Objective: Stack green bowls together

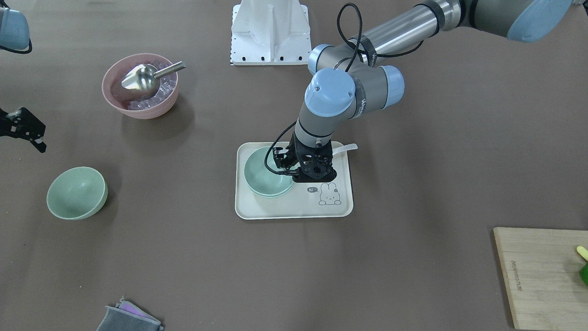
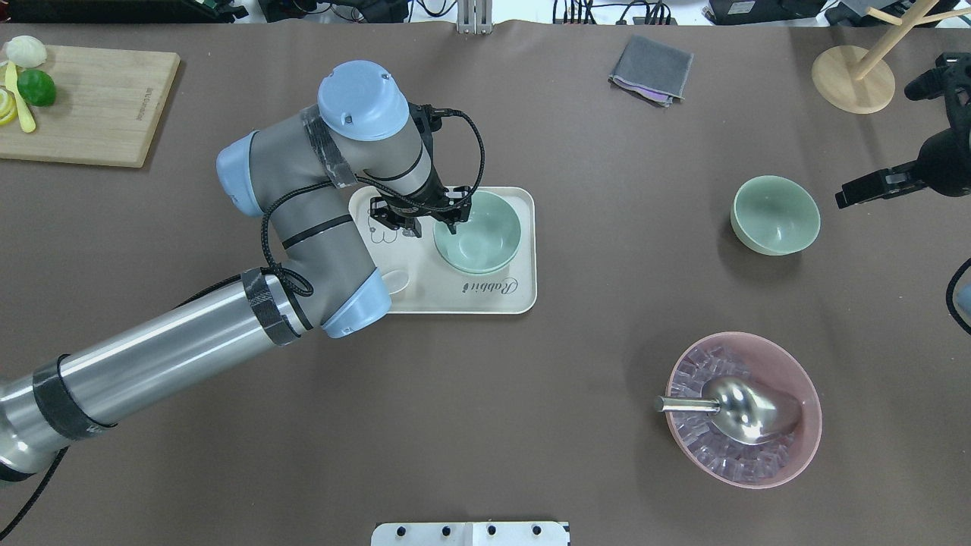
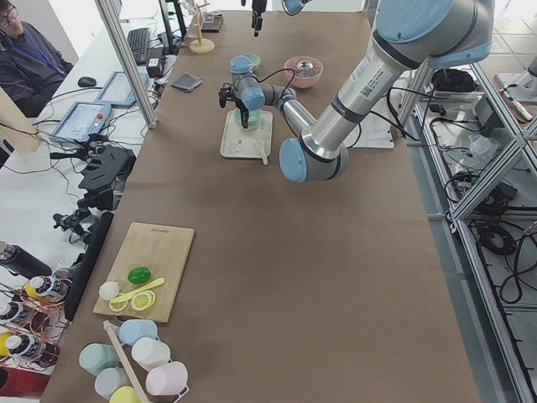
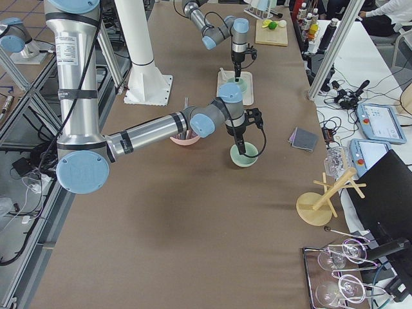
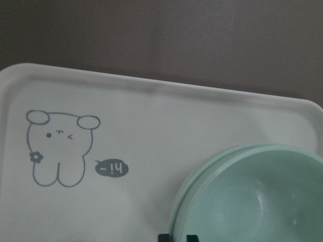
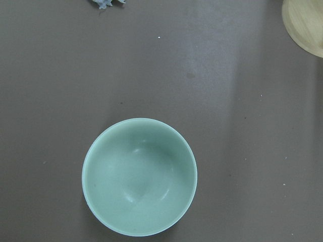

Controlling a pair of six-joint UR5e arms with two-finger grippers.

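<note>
My right gripper will next hold the third green bowl by its thin upright rim (image 1: pixel 48 194) (image 6: pixel 195 176) to stack it, as the bowl's round body is too wide for the gripper's fingers.
Two green bowls (image 1: pixel 264 177) (image 2: pixel 485 235) (image 5: pixel 252 196) sit nested on a cream tray (image 1: pixel 285 207) (image 2: pixel 455 292) (image 5: pixel 141 131) with a rabbit drawing. My left gripper (image 2: pixel 453 226) (image 5: pixel 176 237) reaches straight down at the stack's rim. Its tips stand close together, one on each side of the rim, partly open and opening. A third green bowl (image 1: pixel 76 193) (image 2: pixel 775 214) (image 6: pixel 139 176) stands alone on the brown table. My right gripper (image 1: pixel 32 138) (image 2: pixel 853 196) hovers above and just beside it, open and holding nothing. Its fingers are out of the right wrist view.
A pink bowl (image 1: pixel 115 78) (image 2: pixel 804 387) holds ice cubes and a metal scoop (image 1: pixel 142 78). A white spoon (image 1: pixel 344 148) lies on the tray. A cutting board (image 1: pixel 542 276) (image 2: pixel 83 106), a grey cloth (image 2: pixel 651 68) and a wooden stand (image 2: pixel 853 80) sit near the table's edges.
</note>
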